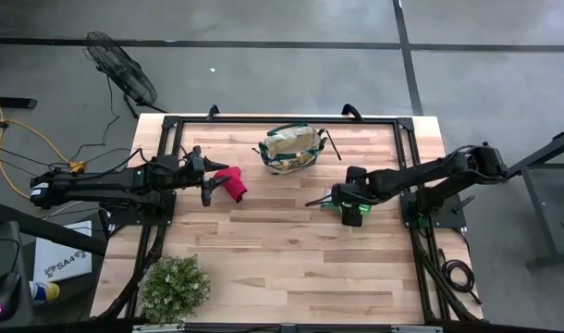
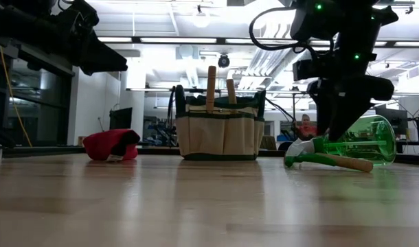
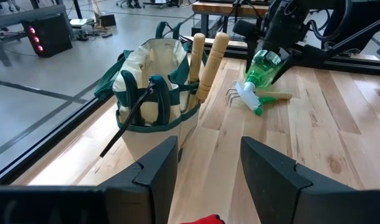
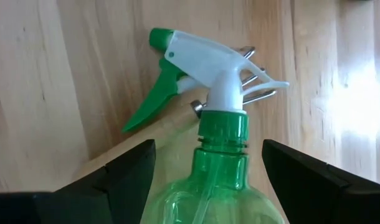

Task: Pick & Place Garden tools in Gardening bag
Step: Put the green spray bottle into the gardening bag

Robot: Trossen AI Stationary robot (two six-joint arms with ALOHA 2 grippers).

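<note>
The right gripper's fingers are above the bottle's green neck (image 4: pixel 220 152) in the right wrist view, so they would miss it if they closed now. The robot needs to first lower the fingers.
The beige gardening bag (image 1: pixel 289 148) stands at the table's far middle, with two wooden trowel handles (image 3: pixel 205 59) sticking up out of it. The red gloves (image 1: pixel 232 183) lie on the table left of the bag. My left gripper (image 1: pixel 208 183) is open and empty above them, just left of them. The green sprayer (image 1: pixel 349 205) lies across the wooden-handled wire rake (image 3: pixel 249 96) at the right. My right gripper (image 1: pixel 353 211) is over the sprayer, its fingers around the bottle. My right gripper has the sprayer's green bottle (image 4: pixel 205 186) between its two fingers, just below the neck, one finger on each side. The fingers come from above and lie across the bottle. The bottle lies on its side, its base down on the table (image 2: pixel 374 137) and its white head over the rake.
A bushy green plant (image 1: pixel 174 289) stands at the near left corner. A black frame rail (image 1: pixel 282 118) runs around the tabletop. Bare wood lies across the table's near middle (image 1: pixel 300 268).
</note>
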